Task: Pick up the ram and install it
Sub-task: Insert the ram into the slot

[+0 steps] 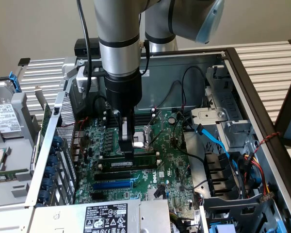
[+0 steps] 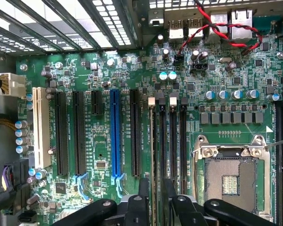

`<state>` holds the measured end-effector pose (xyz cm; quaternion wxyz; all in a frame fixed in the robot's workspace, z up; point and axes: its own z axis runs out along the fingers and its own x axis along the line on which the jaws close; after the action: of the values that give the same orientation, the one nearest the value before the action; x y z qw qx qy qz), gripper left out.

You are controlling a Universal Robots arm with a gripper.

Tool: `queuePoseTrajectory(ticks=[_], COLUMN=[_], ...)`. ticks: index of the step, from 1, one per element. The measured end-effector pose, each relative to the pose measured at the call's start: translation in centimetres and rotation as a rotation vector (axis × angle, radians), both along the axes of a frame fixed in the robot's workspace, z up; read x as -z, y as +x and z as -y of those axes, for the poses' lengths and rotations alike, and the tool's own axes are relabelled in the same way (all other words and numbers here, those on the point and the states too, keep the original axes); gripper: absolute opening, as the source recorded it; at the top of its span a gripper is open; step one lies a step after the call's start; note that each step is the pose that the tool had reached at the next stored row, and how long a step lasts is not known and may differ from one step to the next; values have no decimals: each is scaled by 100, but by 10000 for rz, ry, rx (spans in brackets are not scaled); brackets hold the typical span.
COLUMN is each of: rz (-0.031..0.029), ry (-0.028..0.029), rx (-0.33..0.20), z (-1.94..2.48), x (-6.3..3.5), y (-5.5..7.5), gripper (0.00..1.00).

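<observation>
I will close my gripper next to press down on the ram at the middle of its exposed long edge (image 1: 129,160). The ram already stands in its memory slot (image 1: 129,168) and still needs to be pushed in.
The ram (image 1: 144,160) is a long green stick with dark chips, standing on edge along a black memory slot on the motherboard (image 1: 172,167), beside the CPU socket (image 1: 144,136). In the wrist view the ram (image 2: 153,141) shows as a thin edge running down the slot nearest the blue slot. My gripper (image 1: 127,151) reaches straight down over the middle of the stick. Its two black fingers (image 2: 144,190) stand apart on either side of the ram's edge, so my gripper (image 2: 155,188) is open. I cannot tell whether the pads touch the stick.
Black memory slots (image 2: 174,141) with white end clips lie beside the ram, then the CPU socket (image 2: 231,176). The blue slot (image 2: 115,134) and black expansion slots (image 2: 79,132) are on the other side. A blue cable (image 1: 211,138), the drive cage (image 1: 228,141) and the power supply (image 1: 106,216) surround the board.
</observation>
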<state>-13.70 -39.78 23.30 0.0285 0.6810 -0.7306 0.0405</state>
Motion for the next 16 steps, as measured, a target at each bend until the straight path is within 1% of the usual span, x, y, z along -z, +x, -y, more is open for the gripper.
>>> queuePoseTrajectory(ticks=[5, 7, 9, 12, 16], rz=[-1, -1, -2, -2, -1], ry=[-2, -1, -2, -8, -46], rx=[0, 0, 0, 1, 0], z=[0, 0, 0, 1, -1], x=[-1, -1, -1, -2, -36], y=[-1, -1, -1, -1, 1], gripper=[26, 24, 11, 11, 11])
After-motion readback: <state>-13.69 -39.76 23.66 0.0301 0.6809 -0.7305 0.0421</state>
